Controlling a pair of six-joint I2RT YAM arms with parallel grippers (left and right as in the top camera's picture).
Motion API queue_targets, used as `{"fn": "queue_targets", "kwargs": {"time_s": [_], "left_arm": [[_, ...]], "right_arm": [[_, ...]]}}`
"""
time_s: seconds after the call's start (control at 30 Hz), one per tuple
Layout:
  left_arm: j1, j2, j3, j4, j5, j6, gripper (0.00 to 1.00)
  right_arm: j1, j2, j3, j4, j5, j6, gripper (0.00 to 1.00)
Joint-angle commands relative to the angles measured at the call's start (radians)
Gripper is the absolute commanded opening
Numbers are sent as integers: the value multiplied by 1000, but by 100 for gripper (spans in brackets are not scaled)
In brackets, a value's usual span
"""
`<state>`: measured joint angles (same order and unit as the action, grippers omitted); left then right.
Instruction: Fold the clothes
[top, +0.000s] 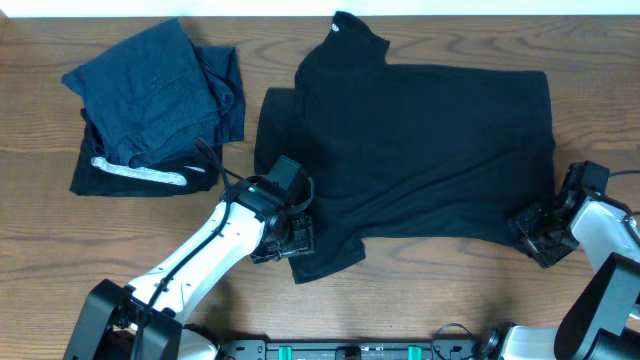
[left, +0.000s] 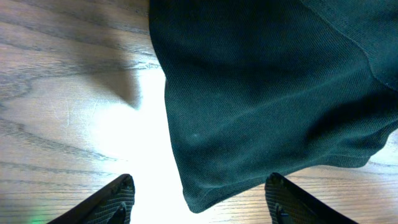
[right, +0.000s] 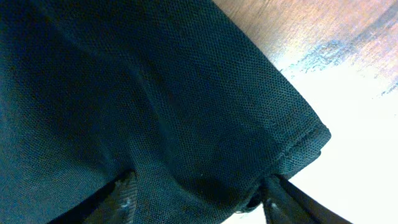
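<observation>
The left gripper grips the black top's near corner next, to fold the top evenly toward its far side. This matches my right gripper's hem corner.
The clothes, one large black top (top: 430, 150), lie spread on the wooden table (top: 400, 300) with the high collar (top: 350, 30) toward the far edge. My left gripper (top: 290, 238) sits at the top's near left corner. In the left wrist view that corner (left: 205, 193) lies on the wood between the wide-apart fingers (left: 121, 193), untouched. At the near right corner is my right gripper (top: 535, 235). Its fingers (right: 121, 193) stand wide apart with the hem corner (right: 298, 143) bunched between and over them.
A pile of navy blue folded garments (top: 150, 90) lies at the far left, on top of a black folded piece with a silvery-white stripe (top: 140, 172). The table's far edge (top: 480, 12) runs just behind the collar.
</observation>
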<state>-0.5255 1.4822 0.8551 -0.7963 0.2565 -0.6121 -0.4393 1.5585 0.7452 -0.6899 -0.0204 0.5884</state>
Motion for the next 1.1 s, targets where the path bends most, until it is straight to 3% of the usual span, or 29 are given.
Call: {"fn": "queue_targets", "kwargs": {"time_s": [0.0,0.47,0.67,1.07], "left_arm": [[-3,21,-5,5,13,-18,72],[-4,115,-32,46,125,12,72],[-5,117,-39,31,125,12,61],[-4,117,-116,81,154,12,60]], "right_arm": [[-6,7,-26,6,20,2,64],[-6,7,-36,10,20,2,63],[-6,7,-36,7,20,-2,56],[-6,7,-36,8,20,-2,55]]}}
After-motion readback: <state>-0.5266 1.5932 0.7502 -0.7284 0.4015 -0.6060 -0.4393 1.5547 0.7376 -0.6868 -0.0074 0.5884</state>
